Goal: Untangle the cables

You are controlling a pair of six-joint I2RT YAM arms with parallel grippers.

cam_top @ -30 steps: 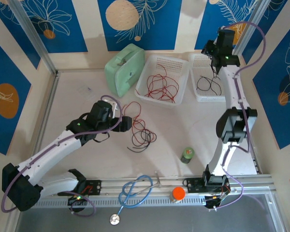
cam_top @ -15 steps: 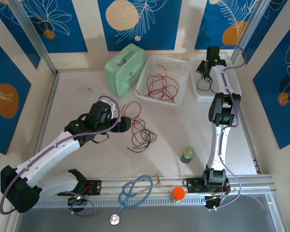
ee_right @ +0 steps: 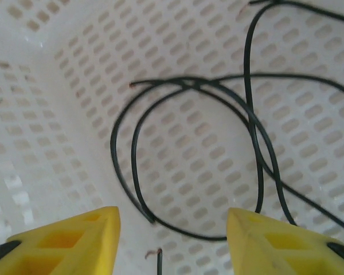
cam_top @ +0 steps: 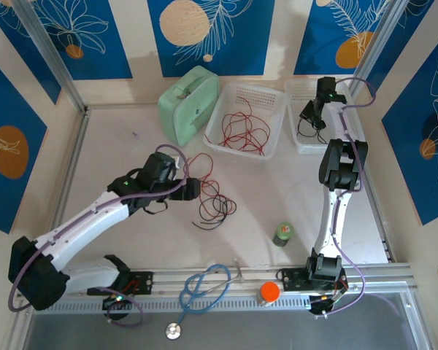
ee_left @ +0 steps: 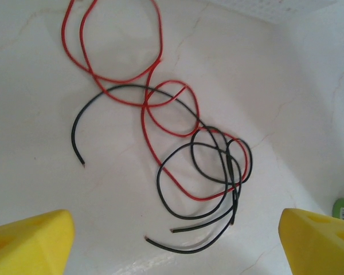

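I need to draw the red cable from the tangle, so I should grab it with my left gripper by its outer loop [cam_top: 212, 167] [ee_left: 161, 41].
The cables lie tangled on the table: a thin red cable [ee_left: 144, 123] and a thin black cable [ee_left: 73, 130] loop through each other, seen from above as one tangle [cam_top: 213, 203]. My left gripper [ee_left: 175, 252] hovers over the tangle's near side, open, with nothing between its yellow fingers [ee_left: 28, 243]; from above the left gripper [cam_top: 196, 187] sits just left of the tangle. My right gripper [ee_right: 172, 246] is open low inside the right white basket [cam_top: 296, 146], over coiled black cable [ee_right: 132, 149]. A loose wire end lies between its fingers, not gripped.
The middle white basket [cam_top: 230, 149] holds red cables [cam_top: 241, 131]. A mint-green case [cam_top: 186, 102] stands at the back. A small green jar [cam_top: 283, 233], an orange cap [cam_top: 269, 292] and a blue stethoscope [cam_top: 204, 284] lie near the front rail.
The right arm has come down from above the right basket into it, and its gripper has gone from shut to open. The left arm has shifted slightly toward the tangle.
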